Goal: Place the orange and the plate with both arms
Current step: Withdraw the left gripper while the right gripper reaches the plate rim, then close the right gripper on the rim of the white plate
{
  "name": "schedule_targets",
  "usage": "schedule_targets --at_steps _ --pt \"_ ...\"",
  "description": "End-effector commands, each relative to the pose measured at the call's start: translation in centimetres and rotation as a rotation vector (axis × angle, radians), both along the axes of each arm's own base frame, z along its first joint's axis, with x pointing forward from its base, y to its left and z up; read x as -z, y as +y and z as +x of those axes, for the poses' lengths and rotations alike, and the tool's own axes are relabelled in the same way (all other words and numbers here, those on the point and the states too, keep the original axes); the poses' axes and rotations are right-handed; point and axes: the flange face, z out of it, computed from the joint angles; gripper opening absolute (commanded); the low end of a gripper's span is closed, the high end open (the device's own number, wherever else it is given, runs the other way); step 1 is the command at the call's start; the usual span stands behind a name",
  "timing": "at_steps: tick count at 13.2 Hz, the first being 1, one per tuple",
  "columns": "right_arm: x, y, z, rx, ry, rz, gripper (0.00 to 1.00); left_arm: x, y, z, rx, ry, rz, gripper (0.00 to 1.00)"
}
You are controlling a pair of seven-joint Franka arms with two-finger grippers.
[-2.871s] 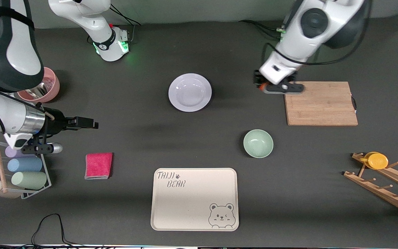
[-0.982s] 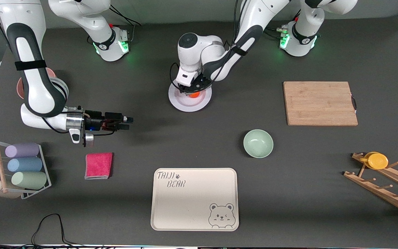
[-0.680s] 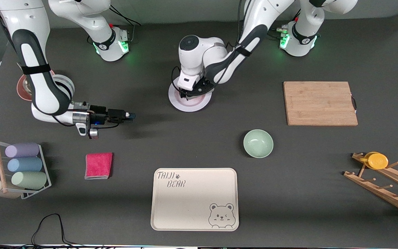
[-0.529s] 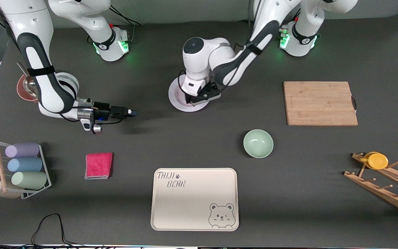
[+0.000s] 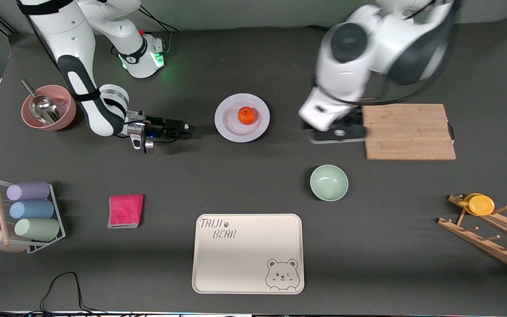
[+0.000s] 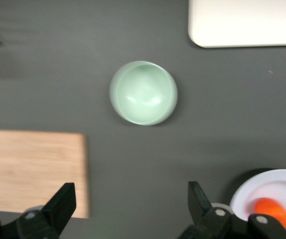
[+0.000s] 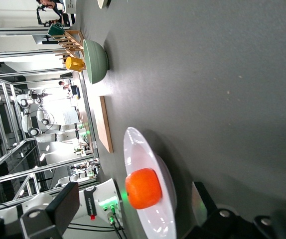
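Observation:
The plate needs to go onto the cream bear tray [image 5: 247,254] with the orange on board, so my right gripper should next grab the plate by its rim [image 5: 218,122].
The orange [image 5: 246,115] lies in the middle of the pale plate [image 5: 229,129], free of both grippers. My right gripper [image 5: 188,128] is low over the table beside the plate, toward the right arm's end, open and pointing at it. In the right wrist view the orange [image 7: 143,188] and the plate [image 7: 133,149] show between that gripper's [image 7: 134,193] spread fingers, a short gap away. My left gripper [image 5: 339,133] hangs open and empty over bare table between the plate and the cutting board [image 5: 409,131]. The left wrist view catches the plate [image 6: 282,185] and orange [image 6: 270,211] at its edge.
A mint-green bowl [image 5: 328,182] sits nearer the camera than the board, and the cream bear tray [image 5: 247,253] nearest. A pink bowl with a metal scoop [image 5: 49,108], a red cloth [image 5: 125,210] and a cup rack [image 5: 24,215] are at the right arm's end. A wooden rack with a yellow cup [image 5: 481,204] is at the left arm's end.
The left gripper has let go of the orange on the plate, risen and swung away toward the cutting board. The right gripper has moved closer to the plate.

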Motion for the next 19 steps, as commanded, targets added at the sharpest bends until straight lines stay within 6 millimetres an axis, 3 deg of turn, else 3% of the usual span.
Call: schedule_targets --at_steps 1,3,5,7,9,12,16,19 --pt "1.0 1.7 -0.9 0.008 -0.062 0.007 1.0 -2.6 10.1 1.5 0.121 0.038 -0.021 1.0" --pt "1.6 3.2 -1.5 -0.002 -0.099 0.017 1.0 -3.7 17.4 2.3 0.065 0.06 -0.079 1.0" --pt "2.4 4.5 -2.3 -0.02 -0.13 0.041 1.0 -4.6 22.3 2.0 -0.028 0.075 -0.101 1.0" --pt "3.0 6.1 -3.3 -0.026 -0.15 0.058 1.0 -5.0 24.1 1.6 -0.041 0.06 -0.096 1.0" --pt "3.4 7.3 -4.0 -0.033 -0.176 0.066 1.0 -5.0 24.4 1.6 -0.047 0.061 -0.096 1.0" --pt "3.7 7.9 -4.5 -0.061 -0.216 0.068 1.0 -5.3 25.3 1.5 -0.016 0.061 -0.096 1.0" --pt "4.5 8.3 -5.2 -0.072 -0.237 0.085 1.0 -5.9 29.0 1.1 0.02 0.055 -0.101 1.0" --pt "5.4 9.2 -6.2 -0.071 -0.245 0.093 0.97 -6.0 28.5 0.9 0.043 0.057 -0.105 1.0"
